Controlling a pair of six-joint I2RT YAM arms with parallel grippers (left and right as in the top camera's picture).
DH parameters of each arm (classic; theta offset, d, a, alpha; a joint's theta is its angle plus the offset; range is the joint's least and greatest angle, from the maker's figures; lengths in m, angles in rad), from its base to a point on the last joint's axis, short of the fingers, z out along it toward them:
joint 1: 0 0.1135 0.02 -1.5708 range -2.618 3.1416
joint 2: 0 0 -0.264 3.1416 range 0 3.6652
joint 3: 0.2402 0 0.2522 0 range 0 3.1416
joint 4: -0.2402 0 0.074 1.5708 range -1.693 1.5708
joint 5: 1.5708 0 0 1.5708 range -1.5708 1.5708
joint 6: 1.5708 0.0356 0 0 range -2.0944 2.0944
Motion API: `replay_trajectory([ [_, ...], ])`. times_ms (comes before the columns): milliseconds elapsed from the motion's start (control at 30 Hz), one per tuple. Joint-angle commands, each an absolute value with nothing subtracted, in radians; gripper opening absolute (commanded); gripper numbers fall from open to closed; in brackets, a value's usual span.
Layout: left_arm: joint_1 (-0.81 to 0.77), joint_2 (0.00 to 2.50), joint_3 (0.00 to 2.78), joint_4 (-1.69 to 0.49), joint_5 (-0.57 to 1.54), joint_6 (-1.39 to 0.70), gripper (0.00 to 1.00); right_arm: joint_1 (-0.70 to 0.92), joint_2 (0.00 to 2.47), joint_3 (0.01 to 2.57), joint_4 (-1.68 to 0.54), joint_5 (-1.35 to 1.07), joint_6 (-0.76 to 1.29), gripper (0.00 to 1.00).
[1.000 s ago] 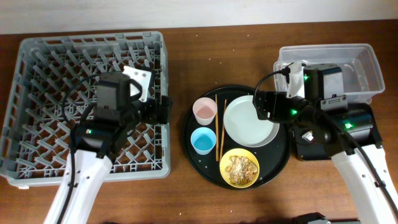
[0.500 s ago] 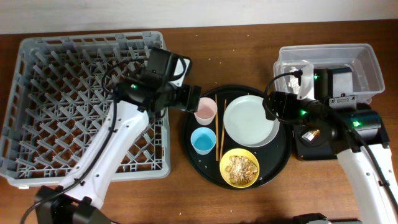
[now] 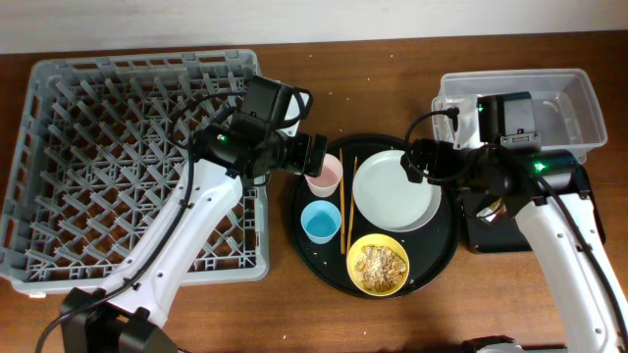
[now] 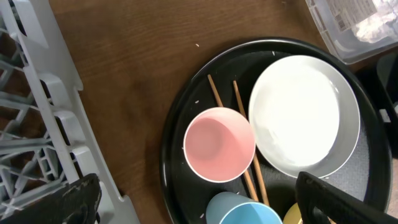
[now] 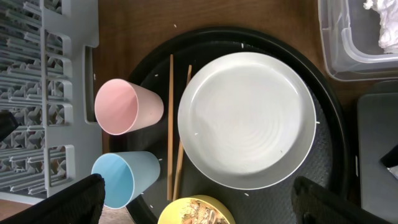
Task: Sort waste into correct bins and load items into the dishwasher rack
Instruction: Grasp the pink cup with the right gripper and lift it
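Observation:
I should next grab the pink cup by its rim on the plate side with my right gripper, so I can hand the cup to my left gripper with its base free.
On the round black tray [image 3: 446, 245] stand a pink cup [image 3: 324, 176], a light-blue cup [image 3: 321, 222], wooden chopsticks [image 3: 341, 201], a pale plate [image 3: 395, 193] and a yellow bowl [image 3: 378, 265] with food scraps. My left gripper [image 3: 312, 154] is open and empty just above the pink cup [image 4: 219, 144]. My right gripper [image 3: 412, 163] is open and empty over the plate's [image 5: 245, 118] right side. The grey rack [image 3: 128, 157] is at the left. The clear tub [image 3: 559, 103] holds a white napkin [image 5: 388, 31]. The shallow black tray [image 3: 569, 211] lies below it with a gold wrapper [image 3: 488, 210].
The rack's right wall [image 4: 56, 118] stands close to the round tray's left rim [image 4: 171, 155]. A strip of bare wood table [image 3: 280, 294] separates them. The tub [image 5: 354, 43] and shallow black tray [image 5: 376, 124] crowd the round tray's right side.
My left arm swung right, from over the rack to the pink cup on the round tray. My right gripper shifted a little left over the plate.

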State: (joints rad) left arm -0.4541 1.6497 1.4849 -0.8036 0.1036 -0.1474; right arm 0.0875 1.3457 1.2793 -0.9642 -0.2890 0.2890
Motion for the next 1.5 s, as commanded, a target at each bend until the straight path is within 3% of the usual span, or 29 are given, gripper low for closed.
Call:
replay_trajectory([
  [0,-0.456,1.671,1.510,-0.802,0.108,-0.202,0.99,0.086,1.348,1.296,-0.960,-0.307,0.296,0.96],
  [233,-0.436,1.689,1.510,-0.809,0.090,-0.275,0.94,0.166,1.363,1.296,-0.823,-0.303,0.344,0.91],
  [433,-0.294,1.681,1.510,-0.909,0.112,-0.309,0.94,0.330,1.607,1.296,-0.622,-0.277,0.439,0.68],
  [633,-0.203,1.681,1.510,-0.914,0.199,-0.259,0.94,0.367,1.788,1.296,-0.550,-0.276,0.454,0.56],
  [900,-0.180,1.681,1.510,-0.914,0.202,-0.233,0.94,0.416,1.865,1.295,-0.518,-0.246,0.474,0.43],
  [1067,-0.180,1.681,1.509,-0.915,0.202,-0.234,0.94,0.419,1.866,1.295,-0.529,-0.224,0.480,0.21],
  [1467,-0.180,1.681,1.508,-0.915,0.202,-0.234,0.94,0.418,1.863,1.295,-0.545,-0.233,0.480,0.04],
])
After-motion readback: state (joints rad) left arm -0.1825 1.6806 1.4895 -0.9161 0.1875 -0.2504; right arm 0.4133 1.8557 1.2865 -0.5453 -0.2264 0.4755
